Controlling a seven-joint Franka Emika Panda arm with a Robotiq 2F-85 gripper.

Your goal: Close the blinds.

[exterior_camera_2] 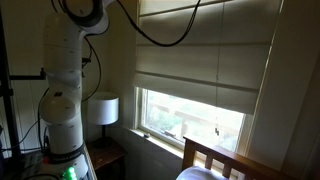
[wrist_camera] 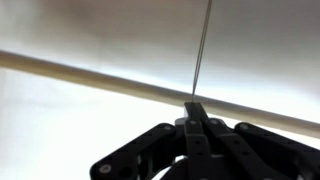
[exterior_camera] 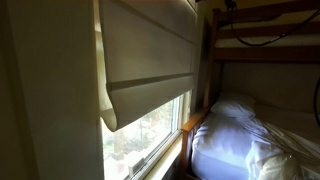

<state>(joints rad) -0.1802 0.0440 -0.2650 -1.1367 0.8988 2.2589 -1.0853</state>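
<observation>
My gripper holds the pull cord and needs to let go of it next so that the blinds drop and cover the window. The hem of the blinds hangs far above the sill (exterior_camera: 166,163) and leaves the lower pane bright.
The blinds (exterior_camera: 150,50) are a cream fabric shade hanging over the upper part of the window, with the rolled hem (exterior_camera: 150,97) about halfway down. They appear in both exterior views (exterior_camera_2: 200,70). In the wrist view my gripper (wrist_camera: 195,105) is shut on a thin pull cord (wrist_camera: 202,50) that runs straight up from its fingertips. Pale shade fabric with a darker fold line (wrist_camera: 90,72) lies behind it. A cord (exterior_camera_2: 218,90) with a small end piece hangs in front of the shade. The gripper itself is outside exterior view 2, where only the white arm (exterior_camera_2: 62,80) shows; part of the gripper shows at the top edge of exterior view 1.
The uncovered lower window pane (exterior_camera_2: 190,115) is bright. A wooden bunk bed (exterior_camera: 192,125) with white bedding (exterior_camera: 250,140) stands right beside the window. A white lamp (exterior_camera_2: 101,108) sits on a nightstand near the arm's base. Black cables (exterior_camera_2: 160,35) hang across the top.
</observation>
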